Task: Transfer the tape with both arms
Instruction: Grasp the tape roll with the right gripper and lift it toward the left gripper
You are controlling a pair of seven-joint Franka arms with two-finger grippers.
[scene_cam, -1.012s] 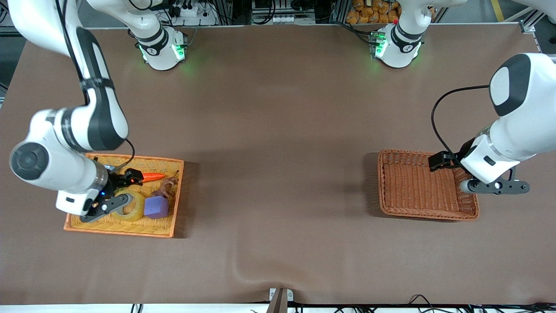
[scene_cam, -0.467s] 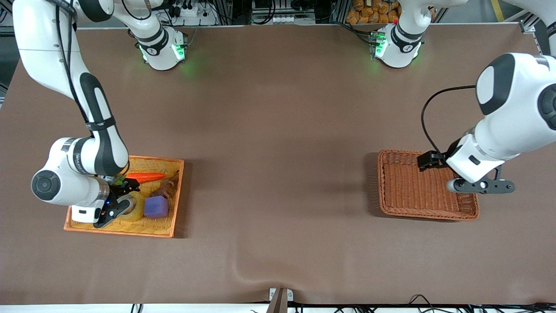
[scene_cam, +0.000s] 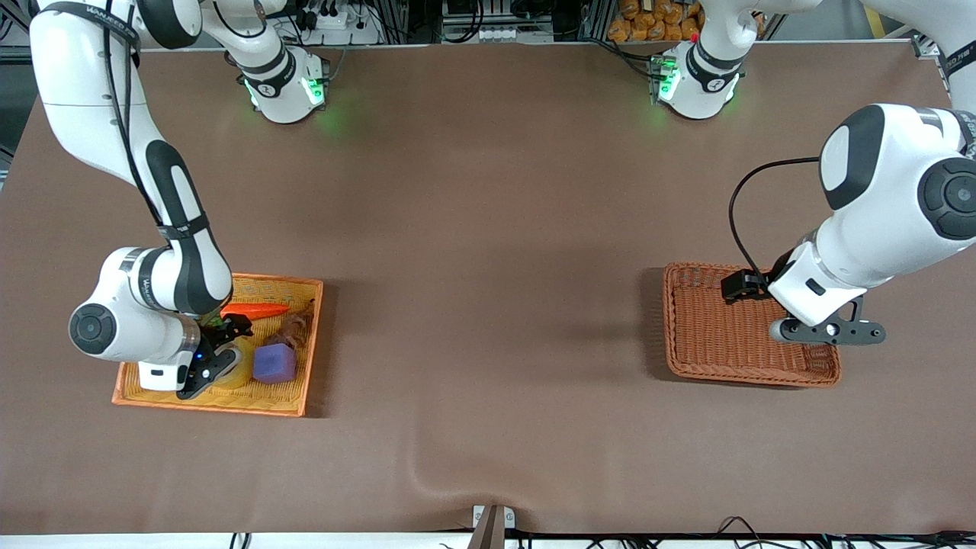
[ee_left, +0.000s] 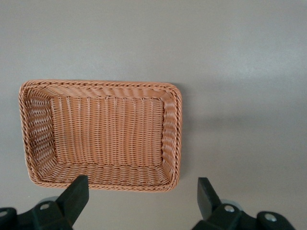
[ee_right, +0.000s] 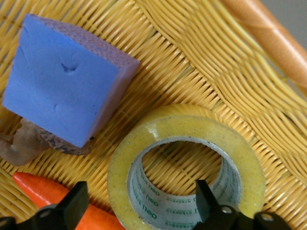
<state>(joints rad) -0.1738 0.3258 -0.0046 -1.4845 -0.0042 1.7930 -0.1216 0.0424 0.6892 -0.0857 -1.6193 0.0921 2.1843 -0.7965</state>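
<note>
I should close my right gripper on the tape's near side now. Its fingers are on both sides of the tape's near side (ee_right: 125,197), with one inside the tape's core (ee_right: 180,170).
The tape (ee_right: 192,122), a yellowish roll with a grey-white core, lies flat in the yellow wicker tray (scene_cam: 293,286) at the right arm's end of the table. It is mostly hidden under the hand in the front view (scene_cam: 244,367). My right gripper (ee_right: 141,203) is open and low over the roll. One finger is over the core hole and the other is outside the ring by the carrot, so they straddle one wall. It also shows in the front view (scene_cam: 212,364). My left gripper (ee_left: 141,201) is open and empty. It hangs over the rim of the brown wicker basket (ee_left: 175,129), as the front view also shows (scene_cam: 827,332).
A purple cube (ee_right: 62,76) sits beside the tape in the tray. An orange carrot (ee_right: 43,189) and a brown object (ee_right: 19,143) lie close by. The brown basket (scene_cam: 686,320) is empty at the left arm's end of the table.
My right gripper has come down and drawn in over the tape in the tray. My left arm has shifted slightly toward the table's middle over the basket.
</note>
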